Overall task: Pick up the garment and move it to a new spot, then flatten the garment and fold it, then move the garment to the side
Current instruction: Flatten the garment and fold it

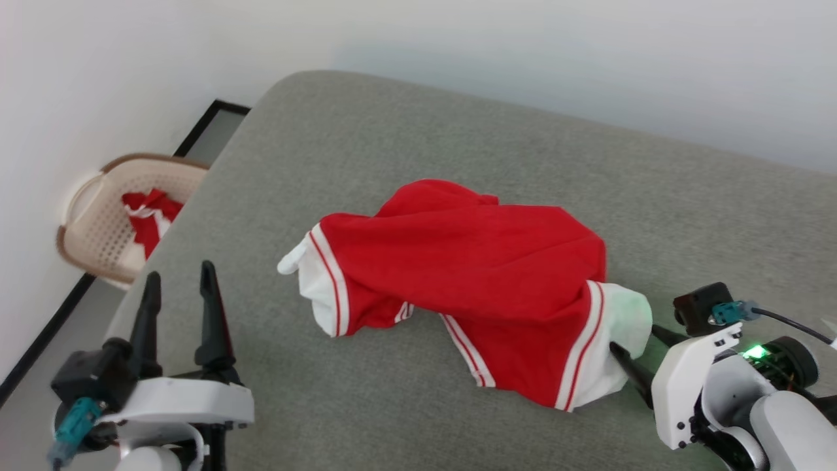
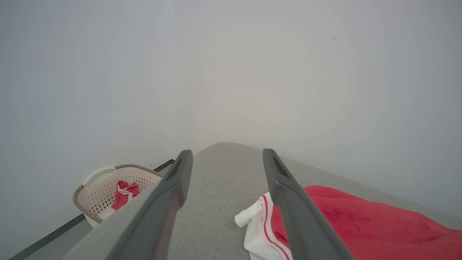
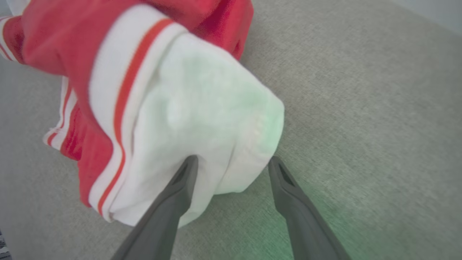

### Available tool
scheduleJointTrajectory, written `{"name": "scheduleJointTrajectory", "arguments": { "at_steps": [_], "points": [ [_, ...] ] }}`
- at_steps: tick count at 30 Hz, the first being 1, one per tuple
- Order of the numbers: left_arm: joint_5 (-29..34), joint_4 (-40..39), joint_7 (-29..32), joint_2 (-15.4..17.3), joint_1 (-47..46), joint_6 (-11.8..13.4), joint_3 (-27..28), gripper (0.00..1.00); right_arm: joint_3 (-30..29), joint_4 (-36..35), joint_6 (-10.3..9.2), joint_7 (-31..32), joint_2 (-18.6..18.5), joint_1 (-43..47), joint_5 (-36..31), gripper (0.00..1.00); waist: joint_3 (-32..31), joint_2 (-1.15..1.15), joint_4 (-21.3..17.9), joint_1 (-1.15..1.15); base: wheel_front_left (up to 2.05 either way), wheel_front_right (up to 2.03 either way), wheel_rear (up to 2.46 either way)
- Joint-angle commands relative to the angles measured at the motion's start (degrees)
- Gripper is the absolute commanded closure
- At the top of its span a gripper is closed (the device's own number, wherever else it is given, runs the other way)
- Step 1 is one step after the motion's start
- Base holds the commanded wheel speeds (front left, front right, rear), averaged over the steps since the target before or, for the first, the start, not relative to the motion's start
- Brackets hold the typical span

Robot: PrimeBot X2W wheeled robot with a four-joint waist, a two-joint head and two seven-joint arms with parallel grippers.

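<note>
The garment (image 1: 471, 267) needs to move to a new spot, so I will next grab it by its white sleeve (image 1: 624, 314) with my right gripper.
The garment (image 1: 471, 261) lies crumpled in the middle of the grey cushioned surface (image 1: 405, 131), plain red face up, with a white sleeve at each end. My right gripper (image 1: 634, 339) stands open at the right sleeve (image 3: 202, 119). Its fingertips (image 3: 189, 166) reach the sleeve's near edge, and white cloth lies between the jaws. My left gripper (image 1: 176, 281) is open at the lower left, well short of the left sleeve (image 1: 307, 275), with nothing between its fingers. In the left wrist view the garment (image 2: 361, 220) lies to the right of the open left gripper (image 2: 227, 154).
A beige laundry basket (image 1: 98, 216) stands on the floor left of the surface, against the white wall, with a red and white cloth (image 1: 149, 212) in it. The same basket (image 2: 97, 187) shows in the left wrist view. The surface's rounded edge drops off at the left.
</note>
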Motion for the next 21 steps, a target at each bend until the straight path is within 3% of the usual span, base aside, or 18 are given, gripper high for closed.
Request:
{"name": "scheduleJointTrajectory", "arguments": {
  "at_steps": [1, 7, 8, 9, 21],
  "points": [
    [0.8, -0.1, 0.0, -0.8, 0.6, -0.6, 0.4, 0.0, -0.2, 0.4, -0.04, 0.4, 0.5, -0.5, 0.3, 0.0, 1.4, 0.0, 1.4, 0.0, 0.0, 0.0, 0.0],
    [6.2, -0.3, 0.0, -5.5, 1.2, -3.0, 4.3, 0.0, 1.2, 3.6, -0.04, 2.8, 1.3, -1.6, 0.2, 0.0, 2.0, 0.0, 2.7, 0.0, 0.0, 0.0, 0.0],
    [7.0, -0.5, 0.0, -6.1, 1.1, -3.5, 5.1, 0.0, 1.6, 4.2, -0.04, 2.8, 1.2, -1.6, 0.1, 0.42, 2.1, 0.0, 2.8, 0.0, 0.0, 0.0, 0.0],
    [7.5, -0.5, 0.0, -6.8, 1.2, -3.8, 5.9, 0.0, 1.8, 4.6, -0.04, 2.4, 1.1, -1.9, 0.0, 1.0, 2.1, 0.0, 2.9, 0.0, 0.0, 0.0, 0.0],
    [13.3, -1.3, 0.0, -11.5, 2.8, -8.5, 13.6, 0.0, 2.9, 3.5, -0.05, 4.0, -3.6, -5.5, 2.9, 1.0, 0.4, 0.0, 0.6, 0.0, 0.0, 0.0, 0.0]
  ]
}}
